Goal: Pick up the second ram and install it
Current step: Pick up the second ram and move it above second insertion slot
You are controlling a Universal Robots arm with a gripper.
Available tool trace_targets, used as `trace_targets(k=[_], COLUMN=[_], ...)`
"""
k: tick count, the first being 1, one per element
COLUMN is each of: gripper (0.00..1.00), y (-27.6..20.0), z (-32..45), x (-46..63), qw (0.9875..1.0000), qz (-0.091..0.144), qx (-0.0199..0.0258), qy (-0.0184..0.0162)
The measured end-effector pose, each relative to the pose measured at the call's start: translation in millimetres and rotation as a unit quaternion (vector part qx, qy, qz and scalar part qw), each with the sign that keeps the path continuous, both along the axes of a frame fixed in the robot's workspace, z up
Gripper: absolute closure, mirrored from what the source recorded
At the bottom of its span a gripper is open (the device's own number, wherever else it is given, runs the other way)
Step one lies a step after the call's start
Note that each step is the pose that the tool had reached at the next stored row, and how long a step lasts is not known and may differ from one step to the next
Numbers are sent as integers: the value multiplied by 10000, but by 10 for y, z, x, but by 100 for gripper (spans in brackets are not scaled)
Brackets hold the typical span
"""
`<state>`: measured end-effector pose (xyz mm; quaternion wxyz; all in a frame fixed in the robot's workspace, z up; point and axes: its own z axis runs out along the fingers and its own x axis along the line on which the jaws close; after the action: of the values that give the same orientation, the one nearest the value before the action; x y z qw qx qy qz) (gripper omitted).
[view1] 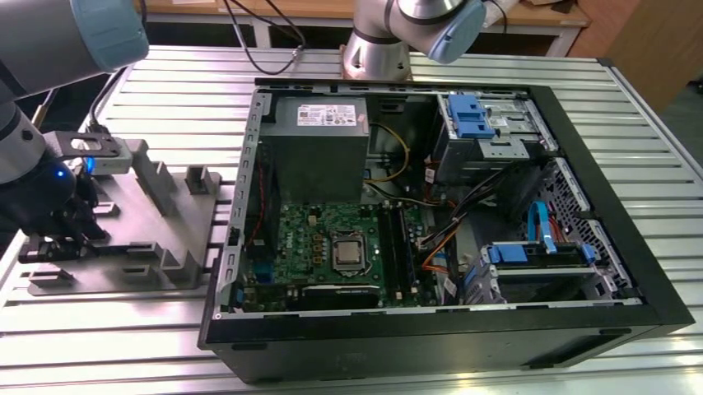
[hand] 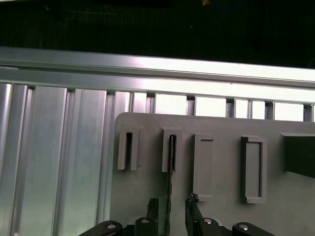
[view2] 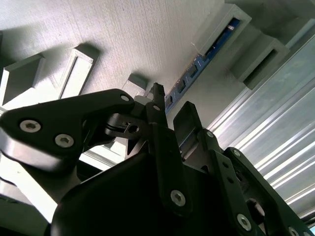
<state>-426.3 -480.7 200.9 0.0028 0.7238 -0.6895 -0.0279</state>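
Observation:
The raised slot loosely surrounds the ram's tip, so I should next use my gripper to grab the ram's bare part outside the slot (hand: 169, 205). Then the second ram can be installed.
The second ram (hand: 170, 169) stands on edge in a slot of the grey holder plate (hand: 221, 128), seen as a thin dark line in the first wrist view. The second wrist view shows its dark blue-green face (view2: 197, 66) with black chips. My gripper (hand: 171, 210) is open, with one black finger (hand: 152, 209) on each side of the stick's near end and a gap on both sides. In the second wrist view the gripper (view2: 172, 105) has its fingertips right at the stick's end. In the exterior view the gripper (view1: 55, 234) hangs low over the holder plate (view1: 143, 239), at that view's left.
An open black computer case (view1: 439, 329) lies at the exterior view's right on the slatted aluminium table (view1: 132, 329). Inside are the green motherboard (view1: 318, 247), a grey power supply (view1: 318, 123), cables and blue-tabbed drive bays (view1: 472, 115). Other raised holders (hand: 253, 167) stand on the plate.

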Motion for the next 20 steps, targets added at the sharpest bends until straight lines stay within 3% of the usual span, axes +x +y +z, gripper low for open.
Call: trace_targets(k=[11,13,14,20], gripper=[67,69,76,76], y=[-5,-5,-6,-8], z=[-2,-2,-3,-4], x=[0,0,0,0], qw=[10000,10000,10000,10000], qz=[0,0,0,0], qx=[0,0,0,0], qy=[1,0,0,0])
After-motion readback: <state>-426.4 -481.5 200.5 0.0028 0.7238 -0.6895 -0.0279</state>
